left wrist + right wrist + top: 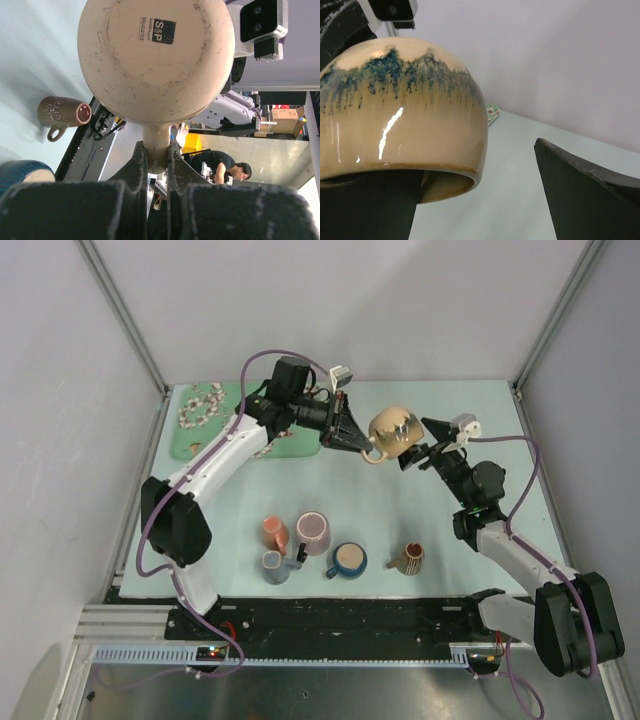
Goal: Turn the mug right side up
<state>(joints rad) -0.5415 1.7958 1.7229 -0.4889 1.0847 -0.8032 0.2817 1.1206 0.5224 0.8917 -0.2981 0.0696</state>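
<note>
My right gripper closes on the mug's rim (420, 428) now. The mug's side is between one finger inside the mug's opening and one outside, so closing would catch the mug's rim.
The mug (395, 430) is beige with a blue drip glaze and hangs in the air over the back middle of the table. My left gripper (362, 446) is shut on its handle (156, 145), and the left wrist view shows the mug's stamped base (156, 60) facing the camera. The mug is tilted with its mouth turned down and toward my right gripper (424, 447). In the right wrist view the mug (395, 120) fills the left side. My right gripper (475, 195) is open; its left finger (367, 205) lies at the mug's mouth, and its right finger (590, 195) stands clear of the wall.
Several other mugs stand at the table's front: orange (275, 531), pink (311, 532), grey-blue (273, 566), blue (346, 560) and brown (407, 558). A green mat (195, 445) with shells lies at the back left. The brown mug (62, 112) also shows in the left wrist view.
</note>
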